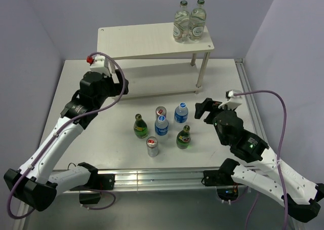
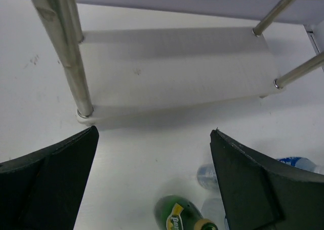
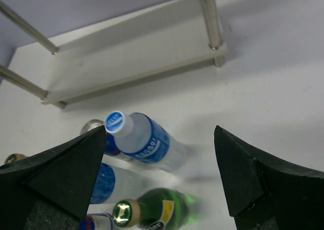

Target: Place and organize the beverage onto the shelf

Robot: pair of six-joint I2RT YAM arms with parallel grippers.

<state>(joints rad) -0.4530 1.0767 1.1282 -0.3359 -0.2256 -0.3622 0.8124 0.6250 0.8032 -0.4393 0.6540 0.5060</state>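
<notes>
The green bottle's base should stay free to stand upright on the shelf (image 1: 147,40). I will therefore grab the green bottle by its neck with my left gripper next.
The white two-tier shelf (image 1: 147,40) stands at the back of the table. Six drinks stand in a cluster in front of it: two green bottles (image 1: 140,127) (image 1: 184,138), two blue-labelled water bottles (image 1: 180,113) (image 1: 161,127) and two cans (image 1: 161,112) (image 1: 152,147). My left gripper (image 1: 121,85) is open and empty, left of the lower board, above one green bottle (image 2: 179,215). My right gripper (image 1: 204,110) is open and empty, just right of the cluster, above a water bottle (image 3: 144,141) and a green bottle (image 3: 152,212).
Two clear glass bottles with green caps (image 1: 190,22) stand on the right end of the shelf's top board. The lower board (image 2: 172,63) is bare in both wrist views (image 3: 131,47). Thin metal legs (image 2: 71,58) stand at its corners. Walls close in left, right and behind.
</notes>
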